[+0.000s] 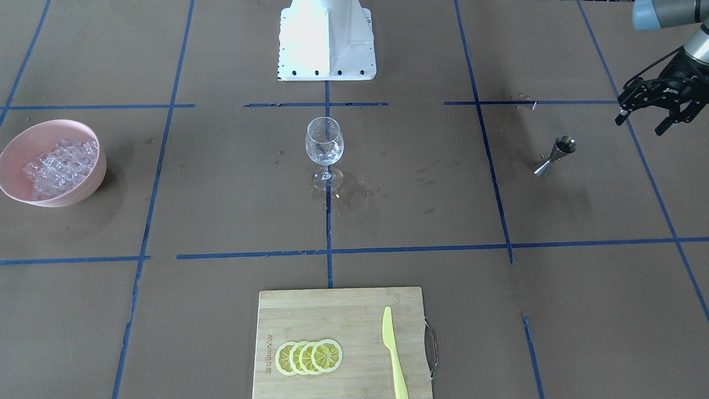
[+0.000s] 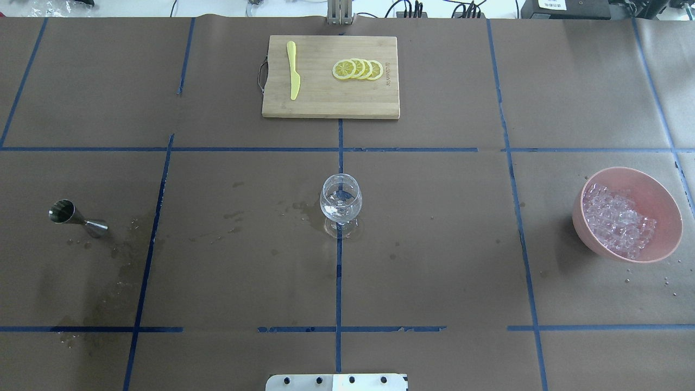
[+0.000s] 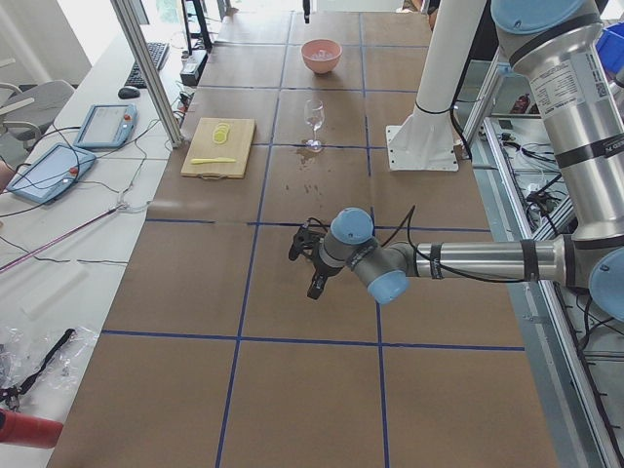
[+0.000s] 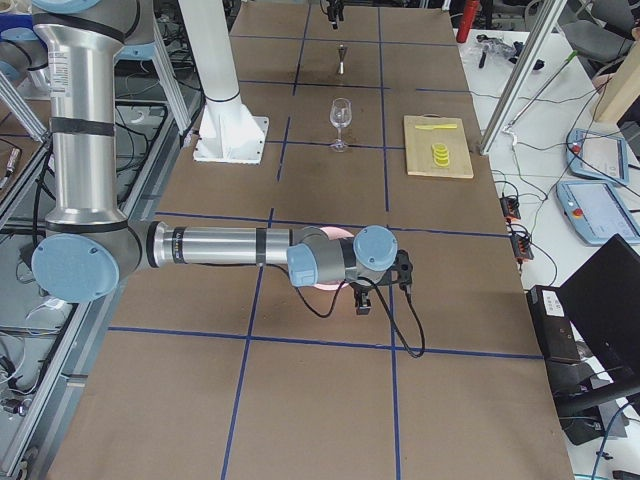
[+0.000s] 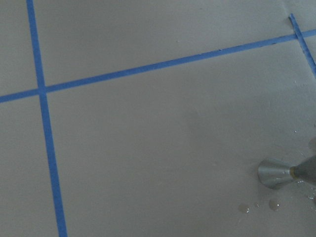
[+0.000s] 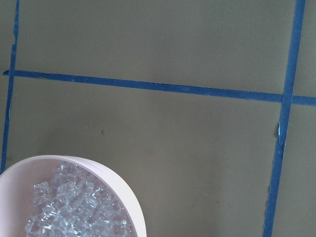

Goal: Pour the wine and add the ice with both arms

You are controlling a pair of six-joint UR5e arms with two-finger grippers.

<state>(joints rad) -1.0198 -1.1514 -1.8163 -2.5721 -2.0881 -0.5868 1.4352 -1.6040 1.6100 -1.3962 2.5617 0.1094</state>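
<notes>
The steel jigger needs to pour wine into the glass (image 1: 324, 145), so my left gripper should grab it by its narrow waist (image 1: 550, 159) next.
A clear wine glass (image 1: 324, 145) stands upright at the table's middle (image 2: 340, 202); I cannot make out wine in it. A steel jigger (image 1: 556, 156) stands on the robot's left side (image 2: 76, 217), and its base shows in the left wrist view (image 5: 275, 174). My left gripper (image 1: 641, 124) hangs open and empty, up and outward of the jigger. A pink bowl (image 1: 91, 185) holds a heap of ice (image 1: 58, 166) on the robot's right (image 2: 616, 220). My right gripper (image 4: 385, 287) hovers by the bowl (image 6: 129, 202); I cannot tell whether it is open or shut.
A wooden cutting board (image 1: 332, 313) at the far edge carries lemon slices (image 1: 309, 357) and a yellow knife (image 1: 393, 352). Wet patches lie around the glass foot (image 1: 346, 194) and near the jigger. The white robot base (image 1: 327, 41) stands behind the glass.
</notes>
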